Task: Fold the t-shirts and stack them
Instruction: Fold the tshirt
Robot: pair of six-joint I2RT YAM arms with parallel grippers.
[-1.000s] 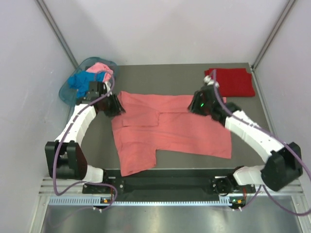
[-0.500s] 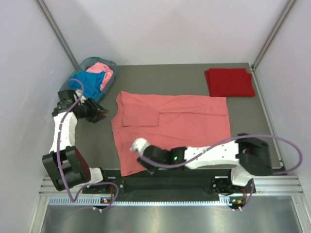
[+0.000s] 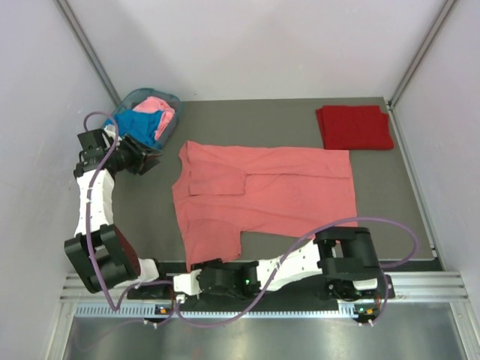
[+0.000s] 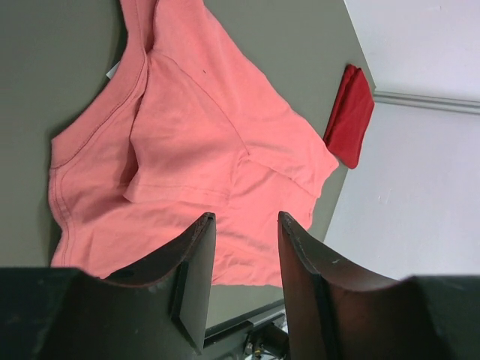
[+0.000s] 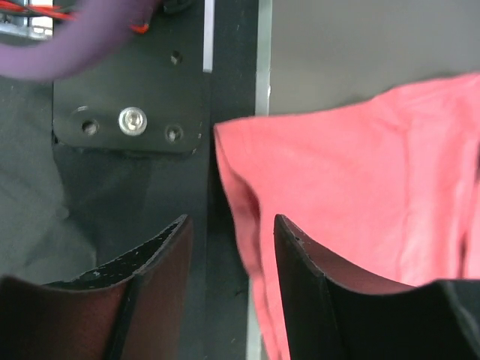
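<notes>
Next, my right gripper grabs the salmon-coral t-shirt (image 3: 262, 195) by the end (image 3: 192, 263) of its near sleeve, to fold that part of the t-shirt inward.
The salmon-coral t-shirt (image 3: 262, 195) lies spread on the table with one sleeve folded in; it also shows in the left wrist view (image 4: 187, 150) and the right wrist view (image 5: 360, 195). The dark red t-shirt (image 3: 354, 126) lies folded at the far right (image 4: 351, 116). The blue t-shirt (image 3: 137, 124) and the light pink t-shirt (image 3: 160, 111) lie crumpled in the basket. My left gripper (image 3: 152, 161) (image 4: 244, 221) is open and empty, left of the salmon shirt. My right gripper (image 3: 191, 279) (image 5: 229, 221) is open, low at the end of the shirt's near sleeve, with the sleeve edge between the jaws.
The teal plastic basket (image 3: 122, 104) stands at the far left corner of the table. The black mounting rail (image 5: 132, 120) runs along the near edge under my right gripper. My right arm (image 3: 300, 262) lies stretched along that edge. Grey walls close in on both sides.
My right arm has swung from the shirt's far right side down along the near edge to its near-left corner. My left gripper has drawn back left off the shirt toward the basket.
</notes>
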